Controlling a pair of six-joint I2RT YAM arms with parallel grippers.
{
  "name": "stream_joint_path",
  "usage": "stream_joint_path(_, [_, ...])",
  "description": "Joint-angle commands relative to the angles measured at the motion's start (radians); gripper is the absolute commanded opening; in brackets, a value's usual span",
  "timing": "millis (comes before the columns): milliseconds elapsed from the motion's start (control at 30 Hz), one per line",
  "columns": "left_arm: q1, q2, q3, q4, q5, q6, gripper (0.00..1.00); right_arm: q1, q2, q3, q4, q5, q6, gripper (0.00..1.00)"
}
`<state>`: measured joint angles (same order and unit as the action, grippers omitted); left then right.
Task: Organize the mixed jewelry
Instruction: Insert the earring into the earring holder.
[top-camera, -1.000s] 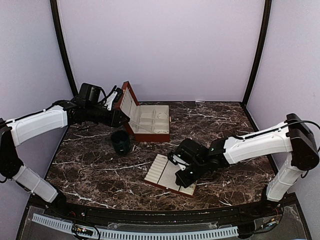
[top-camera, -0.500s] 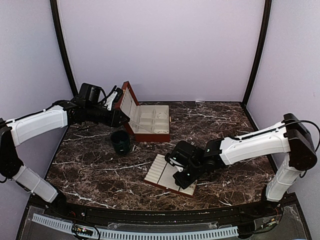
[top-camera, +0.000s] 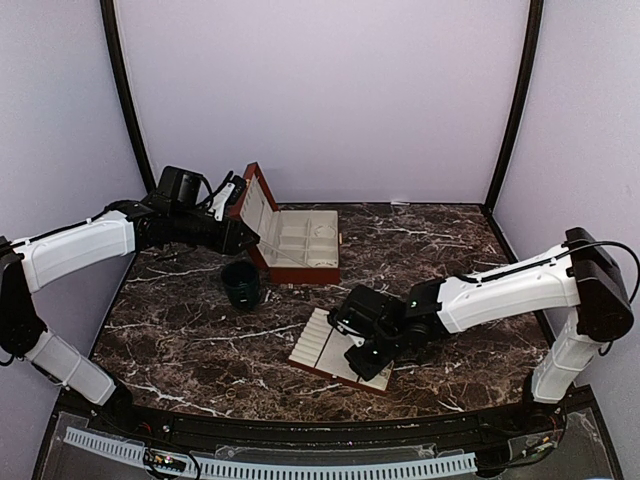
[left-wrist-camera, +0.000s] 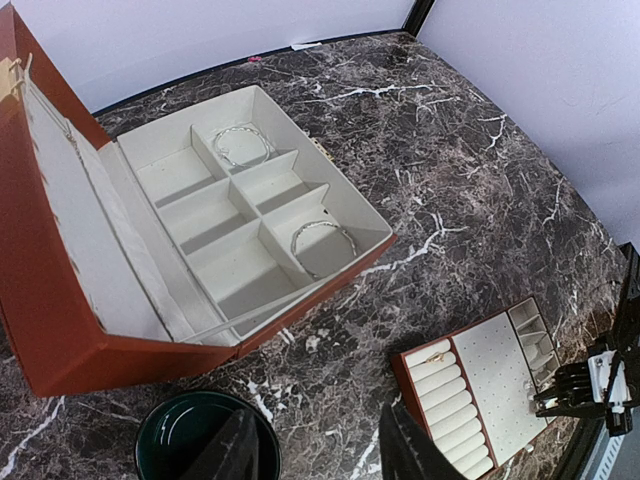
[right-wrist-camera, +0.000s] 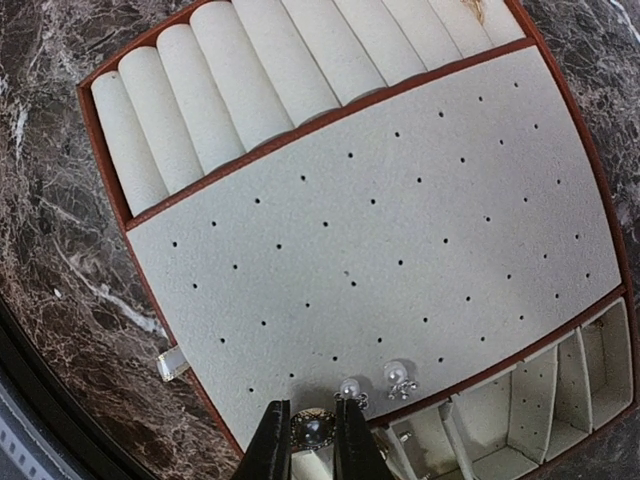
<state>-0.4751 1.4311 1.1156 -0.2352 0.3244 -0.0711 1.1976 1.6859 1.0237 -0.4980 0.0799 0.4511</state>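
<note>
My right gripper should open now, because the stud is low at the edge of the pad, in row with the two pearl studs, and would settle.
My right gripper (right-wrist-camera: 312, 440) is shut on a small round stud (right-wrist-camera: 312, 428) with a pale metal rim and dark centre, at the edge of the perforated pad of the flat cream tray (right-wrist-camera: 380, 230). Two pearl studs (right-wrist-camera: 350, 390) (right-wrist-camera: 397, 376) sit in the pad beside it. A gold ring (left-wrist-camera: 435, 356) rests in the tray's rolls. My left gripper (left-wrist-camera: 320, 455) is open and empty above the dark green cup (left-wrist-camera: 195, 440), near the open red-brown box (left-wrist-camera: 60, 330). Two thin bracelets (left-wrist-camera: 243, 145) (left-wrist-camera: 322, 240) lie in separate box compartments.
In the top view the box (top-camera: 300, 272) stands at the back centre, the cup (top-camera: 241, 283) just left of it and the tray (top-camera: 318, 345) near the front centre under my right gripper (top-camera: 362, 345). Small pale bits lie on the dark marble table (left-wrist-camera: 315, 343) by the box.
My right gripper has shifted slightly left over the tray. The left arm, box and cup have not moved.
</note>
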Motion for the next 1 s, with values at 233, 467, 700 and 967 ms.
stream_joint_path(233, [0.002,-0.021,-0.005,-0.007,0.013,0.009,0.43,0.029,0.061,0.048,-0.116,0.002,0.157,0.0])
stream_joint_path(467, [0.0,-0.026,-0.006,-0.009,0.014,0.008,0.43,0.03,0.052,0.017,-0.103,0.003,0.243,0.02])
stream_joint_path(700, [0.001,-0.029,-0.008,-0.009,0.009,0.007,0.43,0.03,0.042,0.01,-0.112,0.035,0.259,0.04])
stream_joint_path(967, [0.0,-0.029,-0.007,-0.009,0.014,0.007,0.43,0.028,0.014,0.028,-0.133,0.075,0.26,0.17])
